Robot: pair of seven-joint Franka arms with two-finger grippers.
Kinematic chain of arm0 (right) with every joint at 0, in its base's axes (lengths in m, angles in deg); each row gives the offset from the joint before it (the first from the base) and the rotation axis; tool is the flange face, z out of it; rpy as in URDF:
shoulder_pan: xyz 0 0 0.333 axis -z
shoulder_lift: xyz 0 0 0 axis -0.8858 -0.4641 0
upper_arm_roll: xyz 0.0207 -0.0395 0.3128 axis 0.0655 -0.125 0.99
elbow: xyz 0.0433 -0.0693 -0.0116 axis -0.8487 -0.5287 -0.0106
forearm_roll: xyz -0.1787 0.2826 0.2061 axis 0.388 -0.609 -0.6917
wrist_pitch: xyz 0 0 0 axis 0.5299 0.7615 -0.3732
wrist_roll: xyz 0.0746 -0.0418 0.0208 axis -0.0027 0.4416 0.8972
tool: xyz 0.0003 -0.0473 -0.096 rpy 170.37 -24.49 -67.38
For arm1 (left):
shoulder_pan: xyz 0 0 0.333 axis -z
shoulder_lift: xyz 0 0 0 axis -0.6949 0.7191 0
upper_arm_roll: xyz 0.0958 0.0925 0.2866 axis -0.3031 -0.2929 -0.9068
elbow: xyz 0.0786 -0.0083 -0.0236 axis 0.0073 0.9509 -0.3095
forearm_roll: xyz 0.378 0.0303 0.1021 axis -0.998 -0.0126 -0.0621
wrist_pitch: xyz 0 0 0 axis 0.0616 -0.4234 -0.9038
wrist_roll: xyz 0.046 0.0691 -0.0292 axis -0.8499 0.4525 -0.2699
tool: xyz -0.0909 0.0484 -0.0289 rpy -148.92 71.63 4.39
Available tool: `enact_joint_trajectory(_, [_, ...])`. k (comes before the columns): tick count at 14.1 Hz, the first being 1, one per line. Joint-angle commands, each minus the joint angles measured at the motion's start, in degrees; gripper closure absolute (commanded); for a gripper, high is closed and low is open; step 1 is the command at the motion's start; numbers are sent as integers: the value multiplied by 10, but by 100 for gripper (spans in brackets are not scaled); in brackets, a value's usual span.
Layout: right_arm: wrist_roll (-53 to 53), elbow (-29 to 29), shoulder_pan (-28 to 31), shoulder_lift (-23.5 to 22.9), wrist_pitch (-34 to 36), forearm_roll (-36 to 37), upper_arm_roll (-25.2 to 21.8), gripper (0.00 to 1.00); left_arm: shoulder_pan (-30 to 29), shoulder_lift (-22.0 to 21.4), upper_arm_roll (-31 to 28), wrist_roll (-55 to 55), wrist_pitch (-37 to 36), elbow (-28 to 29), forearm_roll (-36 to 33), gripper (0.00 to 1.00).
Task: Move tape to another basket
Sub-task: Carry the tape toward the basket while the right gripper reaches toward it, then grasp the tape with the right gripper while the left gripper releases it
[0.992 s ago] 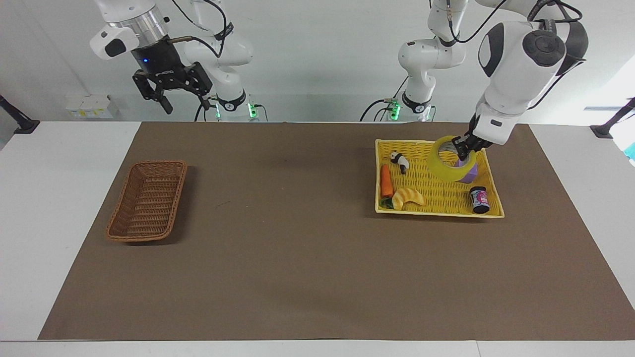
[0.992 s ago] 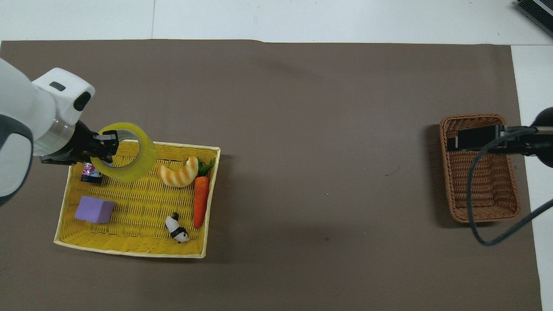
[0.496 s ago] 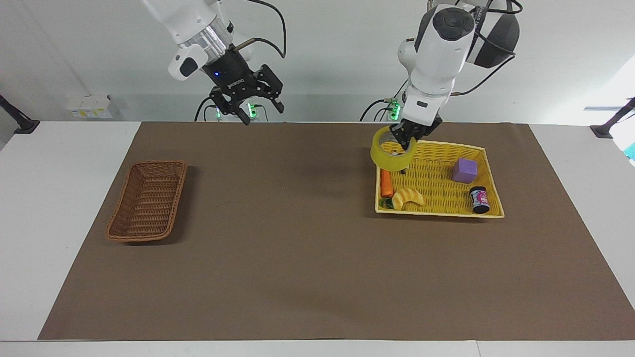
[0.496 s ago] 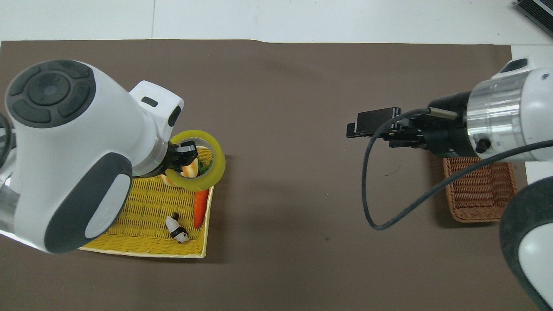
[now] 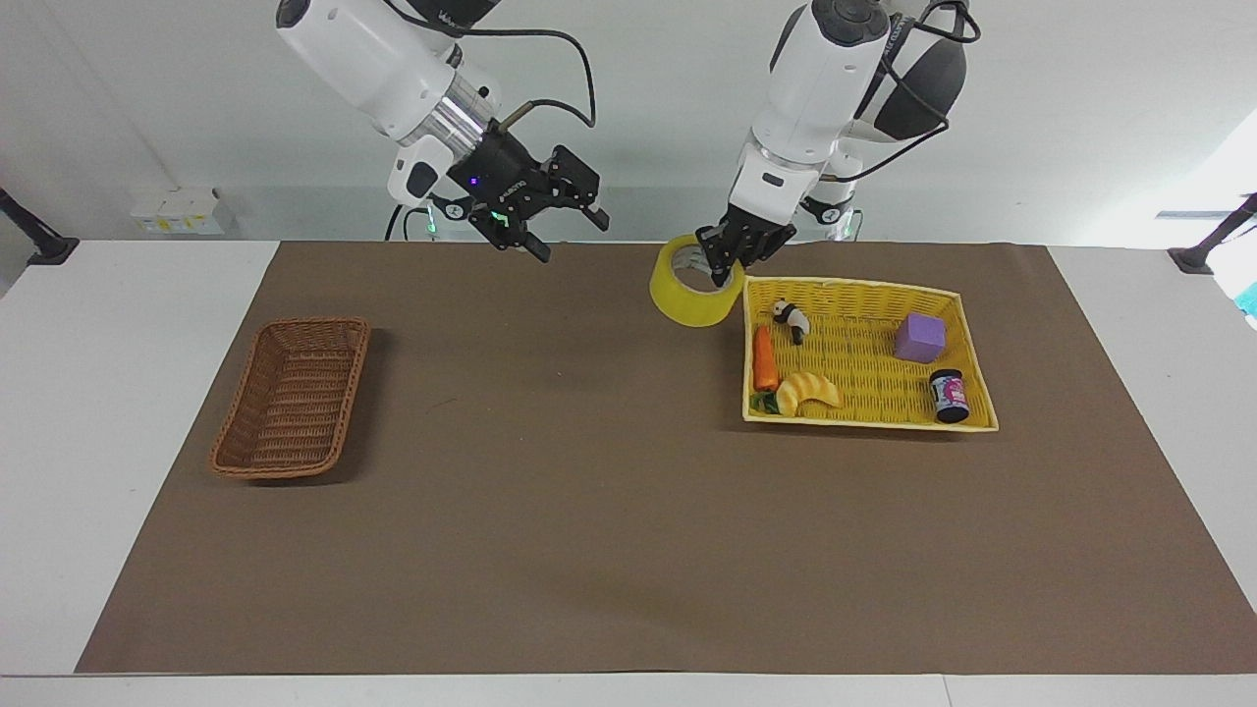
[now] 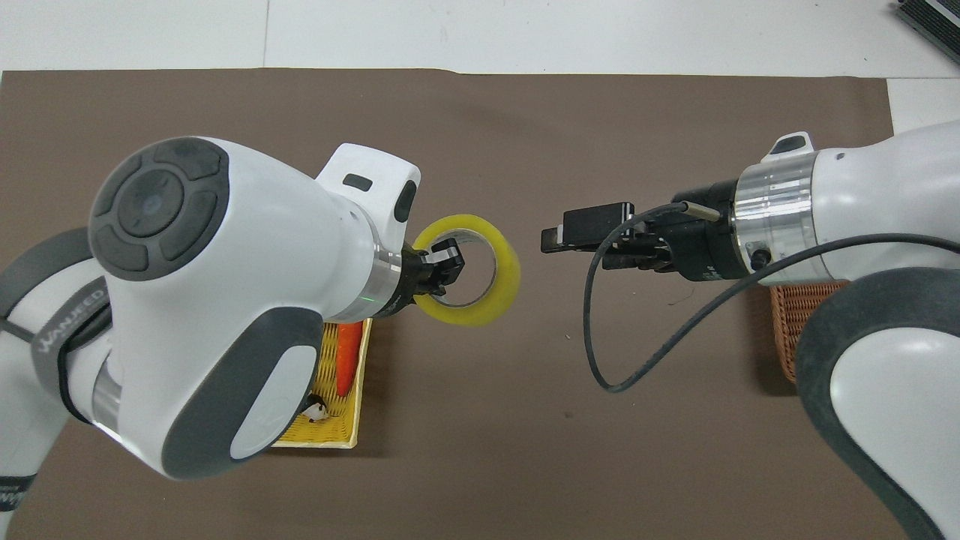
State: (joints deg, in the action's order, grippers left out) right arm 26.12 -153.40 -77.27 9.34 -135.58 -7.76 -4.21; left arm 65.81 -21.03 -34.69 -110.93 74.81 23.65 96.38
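Note:
My right fingers must move about 2 cm to my right and about 1 cm down before closing on the tape (image 6: 512, 270), while my left gripper will bring the roll over to them.
The tape (image 5: 686, 300), a wide yellow roll with a pale core, hangs in the air over the brown mat just off the yellow tray's rim, toward the right arm's end. My left gripper (image 5: 724, 263) is shut on the roll's wall, one finger inside the core; the overhead view shows the same grip, left gripper (image 6: 441, 268) on tape (image 6: 507, 264). My right gripper (image 5: 567, 232) stands open and empty in the air over the mat's middle, facing the tape; in the overhead view the right gripper (image 6: 634, 246) is in plain sight, with its black cable running across it. The brown wicker basket (image 5: 292, 398) lies empty at the right arm's end, and only an edge of the basket (image 6: 785, 324) shows from overhead.
The yellow woven tray (image 5: 868, 420) at the left arm's end holds a toy panda (image 5: 790, 319), a carrot (image 5: 764, 358), a croissant (image 5: 809, 390), a purple block (image 5: 920, 337) and a small jar (image 5: 950, 395). A brown mat (image 5: 589, 511) covers the table.
The left gripper has carried the tape up out of the yellow tray and toward the table's middle. The right arm has swung from over the brown basket toward the middle, still open.

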Motion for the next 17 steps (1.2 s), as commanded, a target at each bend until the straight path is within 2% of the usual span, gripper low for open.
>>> enact_joint_trajectory(1, [17,-53,0,34,-36,-20,0,0,25,8,0,-43,47,-17,15,100])
enact_joint_trajectory(3, [17,-57,-5,36,-46,-20,0,0,47,7,0,-56,100,-14,19,100])
enact_joint_trajectory(7, [76,-62,-2,35,-39,-19,-1,0,66,7,0,-73,113,-16,21,100])
enact_joint_trajectory(8, [93,-62,3,35,-36,-20,-2,9,66,8,0,-71,119,-16,21,100])
enact_joint_trajectory(9, [96,-60,9,35,-29,-20,-2,23,65,10,0,-69,132,-16,21,100])
enact_joint_trajectory(12, [90,-53,22,35,2,-22,-4,100,64,13,1,-66,146,-16,21,100])
enact_joint_trajectory(14, [84,-51,23,35,6,-32,-6,100,65,15,2,-70,145,-17,23,100])
enact_joint_trajectory(15, [71,-45,23,35,7,-32,-7,100,64,11,3,-66,142,-17,24,92])
enact_joint_trajectory(16, [40,-40,24,35,7,-32,-8,100,61,7,4,-63,140,-18,25,59])
enact_joint_trajectory(17, [37,-39,24,35,8,-30,-9,100,60,3,3,-61,141,-18,28,1])
